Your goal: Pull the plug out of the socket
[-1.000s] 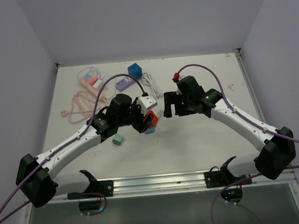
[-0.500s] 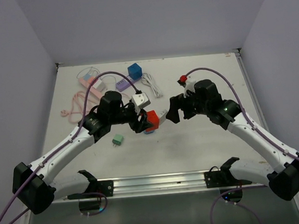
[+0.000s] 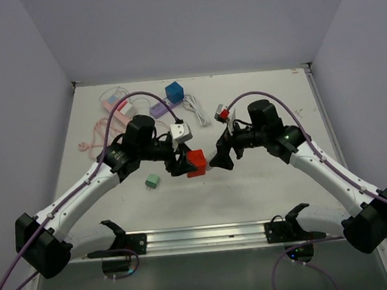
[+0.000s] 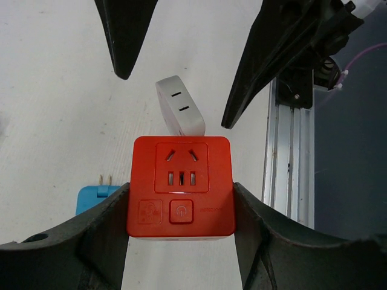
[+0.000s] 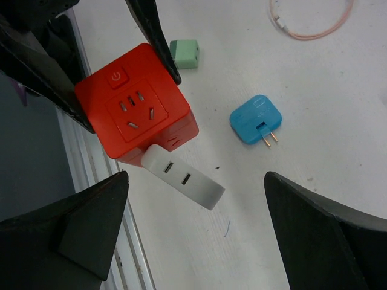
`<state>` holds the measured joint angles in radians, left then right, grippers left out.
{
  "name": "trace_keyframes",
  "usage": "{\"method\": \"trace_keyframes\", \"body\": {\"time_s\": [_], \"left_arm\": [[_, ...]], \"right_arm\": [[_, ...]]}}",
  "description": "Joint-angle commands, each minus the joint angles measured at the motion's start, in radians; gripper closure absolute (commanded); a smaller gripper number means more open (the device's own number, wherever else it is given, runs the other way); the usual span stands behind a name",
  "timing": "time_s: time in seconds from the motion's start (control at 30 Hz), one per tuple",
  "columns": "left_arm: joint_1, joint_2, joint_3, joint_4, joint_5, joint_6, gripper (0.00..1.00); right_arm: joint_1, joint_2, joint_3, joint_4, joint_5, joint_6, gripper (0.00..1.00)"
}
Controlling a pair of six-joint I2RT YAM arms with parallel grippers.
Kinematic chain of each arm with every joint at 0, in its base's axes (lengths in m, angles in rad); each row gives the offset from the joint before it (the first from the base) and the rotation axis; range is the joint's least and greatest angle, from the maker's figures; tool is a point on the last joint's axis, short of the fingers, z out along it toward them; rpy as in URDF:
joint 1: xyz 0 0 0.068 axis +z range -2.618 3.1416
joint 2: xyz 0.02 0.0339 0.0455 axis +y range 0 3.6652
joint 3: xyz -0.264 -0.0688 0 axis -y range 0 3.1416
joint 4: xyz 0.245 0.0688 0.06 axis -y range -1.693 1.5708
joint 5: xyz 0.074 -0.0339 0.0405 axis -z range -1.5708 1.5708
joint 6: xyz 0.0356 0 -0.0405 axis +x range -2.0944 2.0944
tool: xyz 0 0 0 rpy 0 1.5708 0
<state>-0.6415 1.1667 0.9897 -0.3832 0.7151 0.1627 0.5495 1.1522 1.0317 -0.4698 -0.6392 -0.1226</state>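
My right gripper grabs the white plug (image 3: 210,160) (image 5: 184,176) across its broad sides next, fingers beside the plug's slotted edge, to pull it off the socket.
A red cube socket (image 3: 196,162) hangs a little above the table, and my left gripper (image 3: 183,162) is shut on its two sides. In the left wrist view the socket (image 4: 181,184) sits between both fingers. A white plug (image 4: 179,107) with two slots sticks out of its far face. My right gripper (image 3: 218,158) is open just right of the socket. In the right wrist view the white plug (image 5: 184,176) lies between the wide-spread fingertips of that gripper (image 5: 195,176) without touching either, and the socket (image 5: 136,106) is up left.
A blue plug (image 5: 257,119) and a green plug (image 3: 152,181) lie on the table near the socket. Farther back are a white cube (image 3: 181,132), a blue cube (image 3: 174,91), a purple adapter (image 3: 160,108), a pink strip (image 3: 117,105) and a pink cable (image 3: 101,136). A metal rail (image 4: 284,151) runs along the near edge.
My right gripper has swung left and up to the socket and spread wider around the white plug. The left arm has raised the socket slightly.
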Motion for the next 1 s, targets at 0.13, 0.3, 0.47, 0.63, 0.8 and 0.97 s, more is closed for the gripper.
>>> {"method": "trace_keyframes", "body": {"time_s": [0.13, 0.3, 0.47, 0.63, 0.8, 0.97], "left_arm": [[0.005, -0.007, 0.073, -0.034, 0.080, 0.067, 1.00], [0.008, -0.012, 0.075, 0.000, -0.018, 0.057, 1.00], [0.028, -0.016, 0.076, 0.047, -0.052, 0.031, 1.00], [0.040, -0.022, 0.070, 0.081, -0.078, 0.014, 1.00], [0.046, -0.021, 0.069, 0.083, -0.057, 0.018, 1.00], [0.046, -0.019, 0.073, 0.073, 0.026, 0.020, 1.00]], "right_arm": [[0.001, 0.050, 0.076, -0.050, -0.177, -0.120, 0.07], [0.001, 0.073, 0.102, -0.113, -0.228, -0.157, 0.18], [0.001, 0.060, 0.087, -0.122, -0.220, -0.158, 0.35], [0.001, 0.060, 0.083, -0.133, -0.224, -0.161, 0.48], [0.001, 0.060, 0.077, -0.122, -0.223, -0.157, 0.47], [0.003, 0.070, 0.077, -0.092, -0.212, -0.140, 0.44]]}}
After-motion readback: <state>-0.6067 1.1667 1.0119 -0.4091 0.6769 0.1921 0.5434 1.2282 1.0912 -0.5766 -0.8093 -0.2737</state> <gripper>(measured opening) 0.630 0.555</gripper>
